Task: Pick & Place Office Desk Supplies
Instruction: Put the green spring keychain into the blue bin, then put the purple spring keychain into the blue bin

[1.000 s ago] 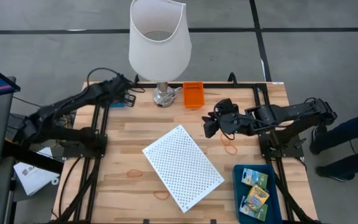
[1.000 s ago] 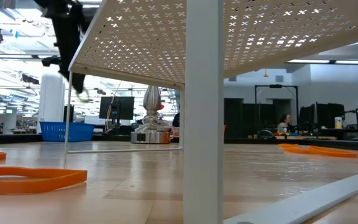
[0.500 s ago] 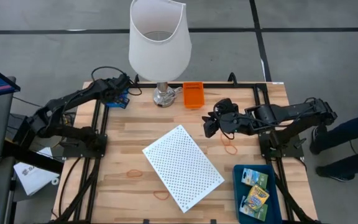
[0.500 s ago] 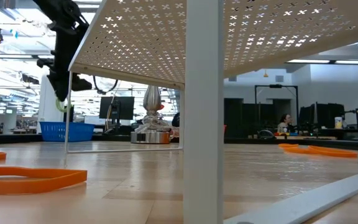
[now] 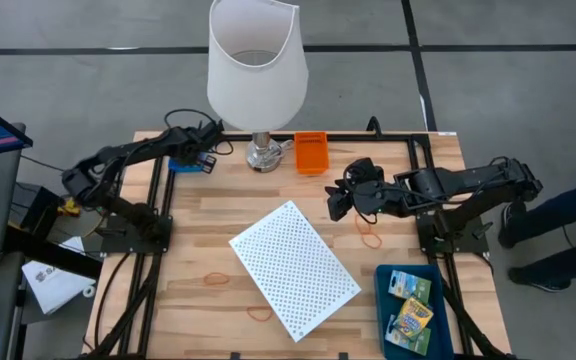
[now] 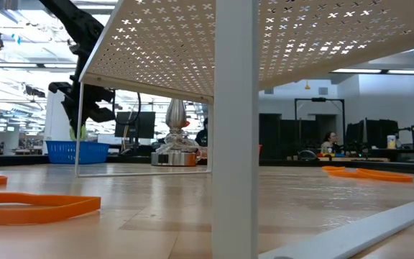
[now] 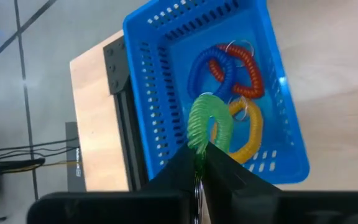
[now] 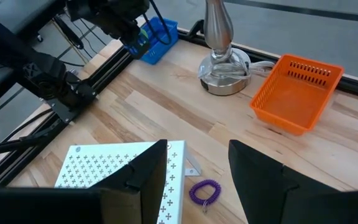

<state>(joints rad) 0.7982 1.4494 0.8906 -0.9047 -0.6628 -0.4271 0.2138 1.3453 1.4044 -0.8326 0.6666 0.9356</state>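
The green coil (image 7: 208, 114) is hanging inside the blue basket's rim and would fall onto the yellow coil (image 7: 252, 127). My left gripper needs to let go of the green coil.
My left gripper (image 7: 199, 167) is shut on a green coil ring (image 7: 209, 124) and hangs just over the blue basket (image 7: 154, 93) at the table's far left (image 5: 182, 163). In the basket lie a blue coil (image 7: 199, 67), a red coil (image 7: 246, 70) and a yellow coil (image 7: 252, 127). In the low view the green coil (image 6: 82, 132) shows below the left gripper (image 6: 85, 115). My right gripper (image 8: 197, 168) stands open above the table's middle right (image 5: 340, 203), over a purple coil (image 8: 204, 191) that lies flat on the wood. My left gripper pinches the green coil's near end (image 7: 198, 149) between its two fingertips. The fingers slant down from the table's near left side. The coil sticks out beyond the fingertips over the basket's inside, lifted; whether it touches the coils below cannot be told.
A big white lamp (image 5: 256, 70) stands at the far edge, an orange basket (image 5: 311, 152) beside it. A white perforated board (image 5: 294, 268) stands mid-table. Orange rubber bands (image 5: 215, 279) (image 5: 259, 313) (image 5: 370, 238) lie about. A blue tray (image 5: 385, 320) with three printed packs sits near right.
My left gripper has sunk with the green coil from high above the table to just over the blue basket, reaching a little toward the lamp and tipping further down. It has stayed shut on the coil. My right gripper has kept still.
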